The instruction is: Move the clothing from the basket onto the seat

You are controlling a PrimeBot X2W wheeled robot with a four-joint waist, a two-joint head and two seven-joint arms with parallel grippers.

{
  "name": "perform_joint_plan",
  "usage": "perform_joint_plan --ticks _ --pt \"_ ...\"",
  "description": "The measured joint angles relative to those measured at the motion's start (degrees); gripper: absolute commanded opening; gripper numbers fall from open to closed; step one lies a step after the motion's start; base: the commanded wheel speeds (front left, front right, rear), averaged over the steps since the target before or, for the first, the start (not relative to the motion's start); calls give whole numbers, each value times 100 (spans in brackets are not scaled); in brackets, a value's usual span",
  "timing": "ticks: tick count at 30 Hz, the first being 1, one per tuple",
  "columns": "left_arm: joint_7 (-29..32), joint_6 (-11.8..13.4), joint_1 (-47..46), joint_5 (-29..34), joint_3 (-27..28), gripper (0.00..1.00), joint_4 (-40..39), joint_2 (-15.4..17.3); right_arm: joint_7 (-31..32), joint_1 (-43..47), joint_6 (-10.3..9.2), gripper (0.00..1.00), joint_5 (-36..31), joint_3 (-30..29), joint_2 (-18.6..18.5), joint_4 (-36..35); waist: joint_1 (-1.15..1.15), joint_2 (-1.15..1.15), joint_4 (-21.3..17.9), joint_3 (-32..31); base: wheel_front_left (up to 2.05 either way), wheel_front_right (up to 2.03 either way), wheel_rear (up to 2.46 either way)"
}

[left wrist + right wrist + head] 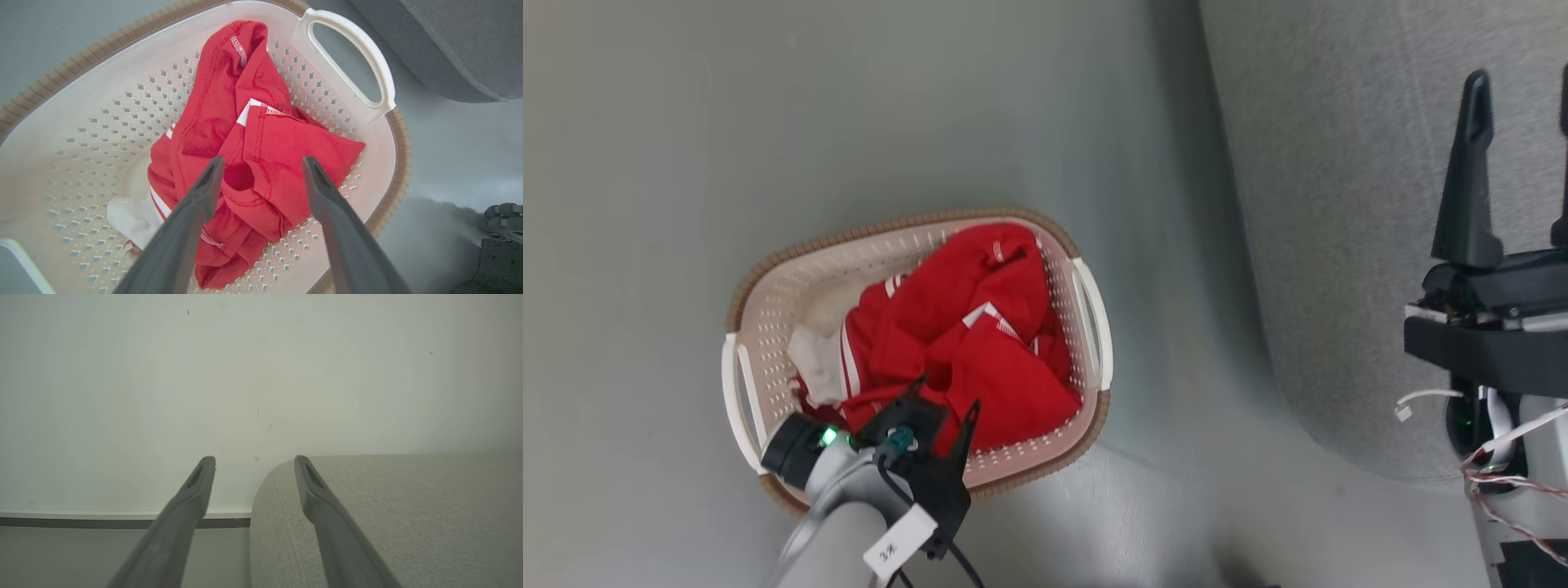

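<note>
The red clothing is lying crumpled and slack. My left gripper should next pinch it by the raised fold [260, 182] beside its stitched seam.
The cream-white basket [792, 278] with its brown rim stands on the floor, left of the light grey seat [1339, 204]. Crumpled inside it lies the red clothing [964, 335] with white trim. My left gripper [943, 404] points down into the basket's near side. In the left wrist view it [262, 163] is open, its fingers straddling a fold of the clothing [278, 151] from just above; I cannot tell if they touch it. The basket wall [81, 122] surrounds it. My right gripper [1521, 90] stands open over the seat [388, 518], holding nothing [254, 460].
A white piece of cloth [813, 359] lies at the basket's left end, beside the red fabric. Grey floor [768, 106] surrounds the basket. The seat's rounded edge [457, 41] is close to the basket handle [359, 53]. A pale wall [204, 375] rises behind the seat.
</note>
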Motion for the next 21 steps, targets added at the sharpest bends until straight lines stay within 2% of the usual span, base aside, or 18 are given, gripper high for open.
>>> perform_joint_plan --ticks 9,21 --pt "113 65 -658 54 41 100 296 -10 0 -320 25 100 -87 -116 -36 -275 0 0 41 684 0 0 0" --pt "156 313 -1181 137 82 100 838 -21 0 -548 49 100 -155 -176 -37 -264 0 0 130 1348 0 0 0"
